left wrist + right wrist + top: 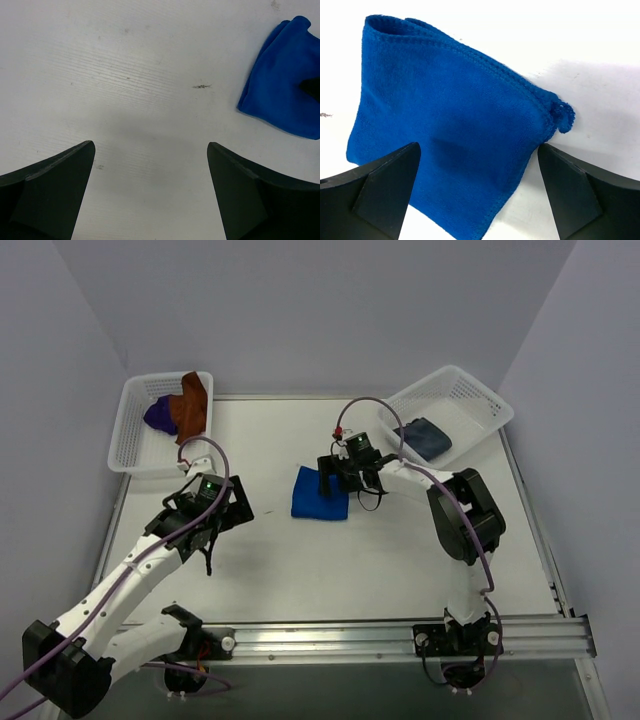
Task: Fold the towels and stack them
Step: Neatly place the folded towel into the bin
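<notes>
My right gripper is going to pinch the folded blue towel mid-edge (346, 501) next, with the layers together, on its side nearest the dark towel's basket (450, 412). Then it can stack the towel there.
A folded blue towel (318, 495) lies flat in the middle of the table. It fills the right wrist view (445, 130) and shows at the right edge of the left wrist view (285, 85). My right gripper (330, 478) is open, hovering just over the towel's right part, its fingers (380, 185) spread above the cloth. My left gripper (235, 508) is open and empty over bare table to the left of the towel. A folded dark grey-blue towel (424, 437) lies in the right basket. A rust-brown towel (190, 405) and a purple towel (160, 416) lie crumpled in the left basket.
A white basket (135, 430) stands at the back left and another white basket (470, 400) at the back right. A metal rail (400, 638) runs along the table's near edge. Grey walls close in the table.
</notes>
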`<state>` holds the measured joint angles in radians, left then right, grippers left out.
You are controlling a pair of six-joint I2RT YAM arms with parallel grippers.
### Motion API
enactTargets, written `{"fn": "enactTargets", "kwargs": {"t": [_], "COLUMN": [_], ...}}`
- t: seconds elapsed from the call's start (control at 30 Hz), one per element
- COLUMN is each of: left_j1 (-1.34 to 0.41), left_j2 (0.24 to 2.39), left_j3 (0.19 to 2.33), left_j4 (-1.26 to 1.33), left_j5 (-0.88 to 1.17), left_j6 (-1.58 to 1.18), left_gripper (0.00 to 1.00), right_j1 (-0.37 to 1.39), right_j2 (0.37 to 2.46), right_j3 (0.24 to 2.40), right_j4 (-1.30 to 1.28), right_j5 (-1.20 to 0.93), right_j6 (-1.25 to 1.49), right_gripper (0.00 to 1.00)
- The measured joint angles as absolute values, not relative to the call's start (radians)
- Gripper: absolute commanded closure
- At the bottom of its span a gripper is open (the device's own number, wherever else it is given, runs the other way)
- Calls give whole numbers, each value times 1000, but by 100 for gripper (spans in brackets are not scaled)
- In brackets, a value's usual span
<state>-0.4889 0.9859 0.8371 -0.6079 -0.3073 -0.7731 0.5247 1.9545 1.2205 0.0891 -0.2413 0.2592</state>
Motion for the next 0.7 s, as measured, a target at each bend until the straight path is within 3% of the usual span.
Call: {"fn": "enactTargets", "kwargs": {"t": [0.13, 0.43, 0.53, 0.7], "left_j1": [-488, -487, -487, -484], "left_j2": [974, 957, 957, 957], "left_j3": [832, 818, 818, 804], "left_j4": [-609, -616, -616, -616], "left_j5": [-306, -303, -303, -302], "left_j6": [-778, -790, -790, -794], "left_gripper": [6, 6, 6, 6], "right_j1": [532, 590, 605, 626], "right_j2": [1954, 1841, 1841, 1862], "right_j3": [1223, 1128, 1123, 1122], "right_j4": [81, 40, 40, 39], "right_j5": [-225, 34, 74, 109], "right_j6": [260, 423, 471, 517], "right_gripper": [0, 1, 8, 29]}}
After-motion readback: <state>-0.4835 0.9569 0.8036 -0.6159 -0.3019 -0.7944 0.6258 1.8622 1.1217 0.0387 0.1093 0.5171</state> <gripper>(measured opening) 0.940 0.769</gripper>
